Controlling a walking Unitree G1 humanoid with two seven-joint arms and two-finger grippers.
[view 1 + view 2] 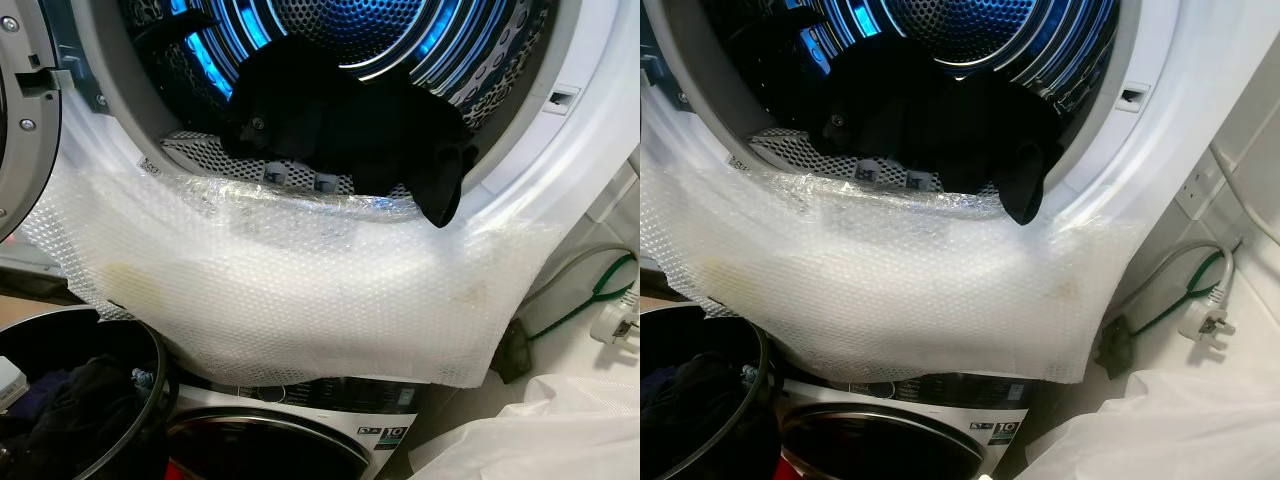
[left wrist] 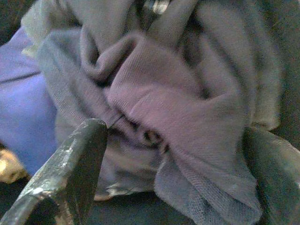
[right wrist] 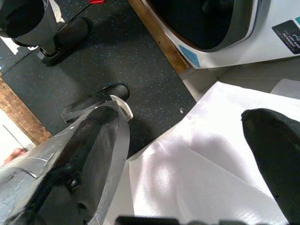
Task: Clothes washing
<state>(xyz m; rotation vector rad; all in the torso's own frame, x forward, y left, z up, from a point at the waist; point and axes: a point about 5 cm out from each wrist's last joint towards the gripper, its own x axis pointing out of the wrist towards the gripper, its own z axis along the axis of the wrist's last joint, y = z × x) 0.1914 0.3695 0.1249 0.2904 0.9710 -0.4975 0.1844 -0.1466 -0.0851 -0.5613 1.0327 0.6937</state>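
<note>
I need to grab the grey-purple garment [image 2: 168, 93] next with my left gripper by its bunched fold [image 2: 176, 119], which stands up while the other cloth lies slack, to wash it.
The upper machine's drum [image 1: 340, 30] stands open and glows blue. A black garment [image 1: 350, 125] lies in its mouth, one end hanging over the lip. At the lower left, a black basket [image 1: 152, 362] holds dark clothes [image 1: 80, 400]. In the left wrist view, my left gripper [image 2: 173, 164] is open down among those clothes. Its two fingers [image 2: 70, 173] stand on either side of a crumpled grey-purple garment [image 2: 168, 93], with blue cloth [image 2: 23, 108] beside it. My right gripper [image 3: 187, 150] is open and holds nothing, low over a white plastic sheet [image 3: 197, 173].
Bubble wrap [image 1: 300, 290] hangs across the machine's front below the opening. A second machine's door [image 1: 270, 440] sits underneath. A grey cable with a white plug [image 1: 1205, 320] lies at the right by the wall. The open door's edge [image 1: 25, 100] is at the left.
</note>
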